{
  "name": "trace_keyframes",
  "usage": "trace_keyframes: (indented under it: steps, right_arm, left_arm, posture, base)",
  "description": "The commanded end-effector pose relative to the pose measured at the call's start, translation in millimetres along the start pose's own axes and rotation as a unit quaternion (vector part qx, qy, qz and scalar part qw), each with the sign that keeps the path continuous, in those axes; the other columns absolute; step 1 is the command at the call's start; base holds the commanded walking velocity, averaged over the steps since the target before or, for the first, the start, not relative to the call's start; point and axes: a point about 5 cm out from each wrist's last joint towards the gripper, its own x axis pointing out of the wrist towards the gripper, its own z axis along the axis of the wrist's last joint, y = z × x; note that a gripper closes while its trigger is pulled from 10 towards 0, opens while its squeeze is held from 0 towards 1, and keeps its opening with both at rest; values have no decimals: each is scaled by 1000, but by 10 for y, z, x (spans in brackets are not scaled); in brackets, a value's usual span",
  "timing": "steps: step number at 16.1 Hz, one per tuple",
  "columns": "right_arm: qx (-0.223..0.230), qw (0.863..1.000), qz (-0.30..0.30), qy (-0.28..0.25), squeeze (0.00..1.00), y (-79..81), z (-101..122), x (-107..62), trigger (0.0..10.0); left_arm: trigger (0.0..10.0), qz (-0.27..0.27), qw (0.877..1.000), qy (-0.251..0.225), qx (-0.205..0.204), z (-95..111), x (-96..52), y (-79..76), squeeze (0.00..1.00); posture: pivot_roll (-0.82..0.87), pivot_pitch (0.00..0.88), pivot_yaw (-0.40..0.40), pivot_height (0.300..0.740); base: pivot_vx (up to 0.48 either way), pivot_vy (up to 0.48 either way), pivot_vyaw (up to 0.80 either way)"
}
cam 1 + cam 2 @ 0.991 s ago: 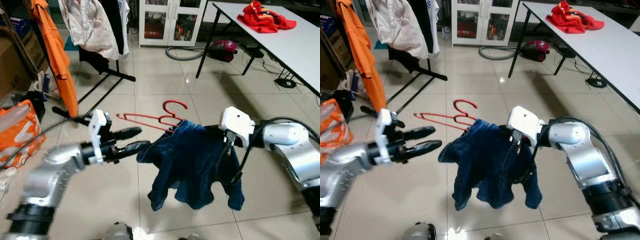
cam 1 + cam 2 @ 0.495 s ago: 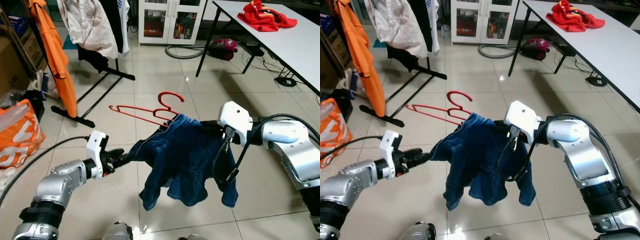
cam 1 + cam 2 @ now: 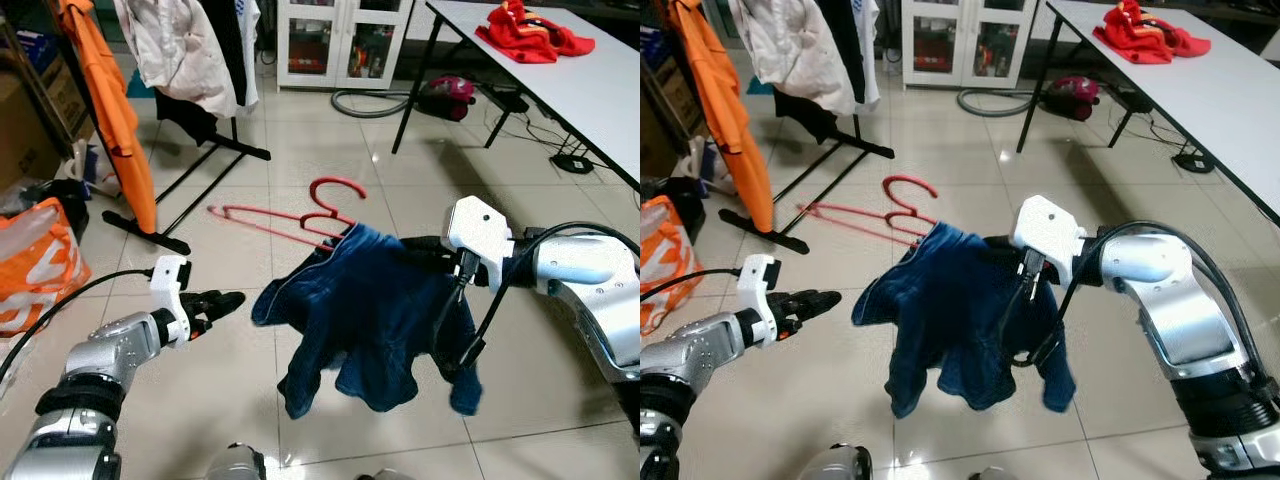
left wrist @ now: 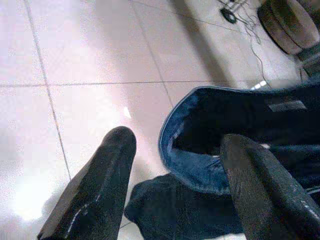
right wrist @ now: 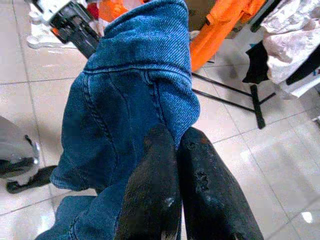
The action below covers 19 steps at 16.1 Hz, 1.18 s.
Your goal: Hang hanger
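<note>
My left gripper is to grab that stitched hem edge [image 3: 264, 299] next, since the slack garment's hem curls open and stands out from the loose denim [image 3: 370, 310].
A dark blue denim garment [image 3: 365, 315] hangs in mid-air on a red hanger [image 3: 300, 213], whose hook and one arm stick out to the left above the tiled floor. My right gripper [image 5: 176, 137] is shut on the top of the denim from the right, and the cloth hides most of its fingers in the eye views. My left gripper [image 3: 225, 300] is low at the left, a short gap from the garment's left edge. It is open, with nothing between its fingers [image 4: 107, 170], and the denim hem [image 4: 200, 165] lies just beyond them.
A clothes rack with an orange garment [image 3: 115, 110] and a white one [image 3: 185, 50] stands at the back left, its black base [image 3: 150, 232] on the floor. An orange bag [image 3: 35, 265] sits far left. A white table [image 3: 570, 85] with a red cloth [image 3: 530, 30] stands at the right.
My left gripper has stayed open, moved down and drawn back a little to the left. The garment now hangs from the right gripper alone.
</note>
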Motion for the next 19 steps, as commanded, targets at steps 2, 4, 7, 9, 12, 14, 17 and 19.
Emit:
trace_keyframes:
  steps: [2, 4, 7, 9, 12, 14, 17, 19]
  right_arm:
    - [-9, 1000, -2, -18, 0, -6, 124, -101, 0]
    - [-9, 999, 4, -30, 0, 22, 186, -102, 0]
    - [-13, 999, 14, -47, 0, 54, 298, -113, 0]
    - [-15, 998, 26, -52, 0, 87, 357, -131, 0]
    - [-19, 998, 33, -43, 0, 99, 360, -167, 0]
    - [-16, 998, 36, -47, 0, 108, 385, -173, 0]
    - [-11, 998, 37, -48, 0, 111, 401, -183, 0]
    - [-9, 998, 39, -40, 0, 109, 368, -195, 0]
  left_arm:
    - [10000, 13, 1000, 4, -23, -21, 39, 15, 0]
    - [10000, 6, 999, 8, -46, -71, 87, -23, 0]
    - [10000, -1, 998, 15, -54, -136, 158, -77, 0]
    - [10000, -5, 998, 27, -55, -193, 199, -113, 0]
    - [10000, -4, 998, 53, -46, -295, 199, -110, 0]
    - [2588, -1, 997, 75, -36, -366, 197, -106, 0]
    - [0, -1, 997, 76, -33, -374, 195, -101, 0]
    - [0, 5, 996, 80, -33, -381, 168, -67, 0]
  posture:
    - [16, 55, -73, 740]
    - [14, 55, -71, 740]
    - [9, 58, -71, 740]
    - [6, 60, -72, 740]
    - [2, 63, -72, 740]
    - [3, 64, -72, 740]
    - [3, 65, -71, 740]
    - [5, 66, -71, 740]
  base:
    - [0, 0, 0]
    - [0, 0, 0]
    - [0, 0, 0]
    - [0, 0, 0]
    - [0, 0, 0]
    - [0, 0, 0]
    - [0, 0, 0]
    - [0, 0, 0]
